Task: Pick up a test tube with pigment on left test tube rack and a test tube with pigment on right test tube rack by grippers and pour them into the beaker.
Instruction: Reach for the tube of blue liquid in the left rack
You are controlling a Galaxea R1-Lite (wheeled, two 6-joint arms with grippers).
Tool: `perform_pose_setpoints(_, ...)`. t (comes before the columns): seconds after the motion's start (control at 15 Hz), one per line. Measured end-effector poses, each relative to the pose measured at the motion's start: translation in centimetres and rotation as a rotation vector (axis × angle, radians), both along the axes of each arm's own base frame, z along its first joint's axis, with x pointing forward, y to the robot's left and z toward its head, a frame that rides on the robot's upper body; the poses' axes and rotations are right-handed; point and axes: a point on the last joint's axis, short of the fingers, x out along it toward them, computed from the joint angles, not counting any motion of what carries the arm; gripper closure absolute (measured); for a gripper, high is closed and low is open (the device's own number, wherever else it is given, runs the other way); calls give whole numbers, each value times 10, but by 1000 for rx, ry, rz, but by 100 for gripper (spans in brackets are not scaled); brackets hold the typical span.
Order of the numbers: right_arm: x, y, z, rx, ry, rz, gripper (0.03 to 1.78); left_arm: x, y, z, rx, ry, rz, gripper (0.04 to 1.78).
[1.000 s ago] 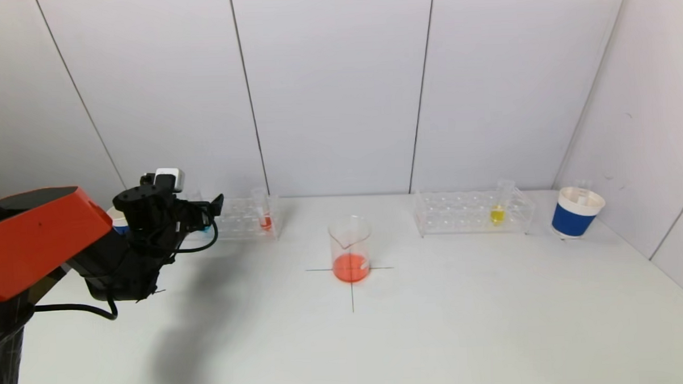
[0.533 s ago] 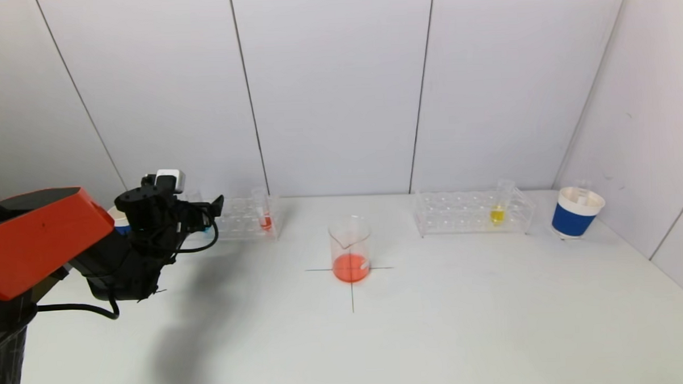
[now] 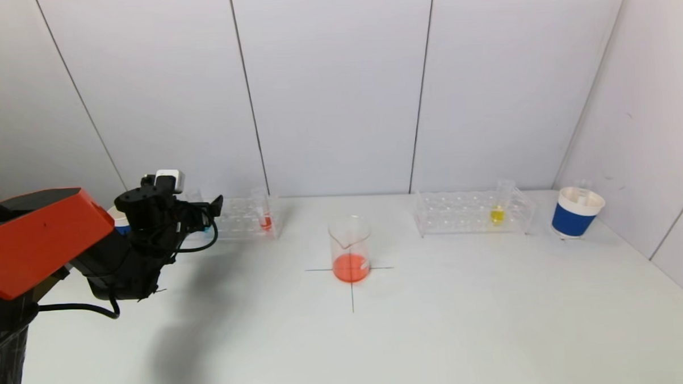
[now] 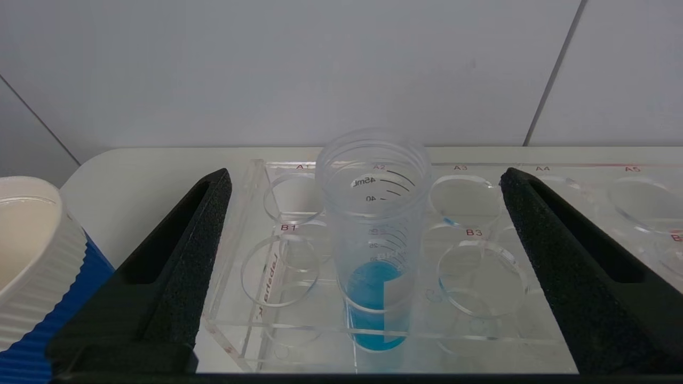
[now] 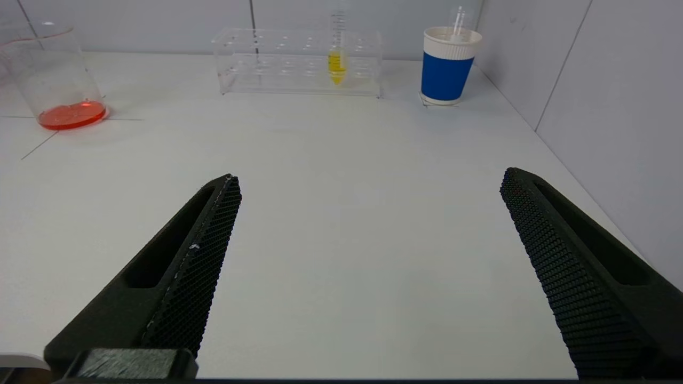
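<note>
My left gripper is going to pick up the test tube with blue pigment next by its bare section below its opening, because the rack's holed plate is around the test tube's blue bottom end.
My left gripper hovers open at the left end of the left test tube rack. In the left wrist view a test tube with blue pigment stands upright in the rack, between the spread fingers of the left gripper, which do not touch it. A tube with red pigment stands at the rack's right end. The beaker, with orange-red liquid in it, sits on a cross mark. The right rack holds a yellow-pigment tube. My right gripper is open and empty over bare table.
A blue and white paper cup stands to the right of the right rack, near the side wall. Another such cup sits just left of the left rack, close to my left gripper. The back wall rises right behind both racks.
</note>
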Motion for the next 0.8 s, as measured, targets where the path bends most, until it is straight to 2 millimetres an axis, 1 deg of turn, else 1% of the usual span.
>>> perform_pose_setpoints(0.8,0,0,0,0,0,0,4,2,0,0,0,-1,0,6)
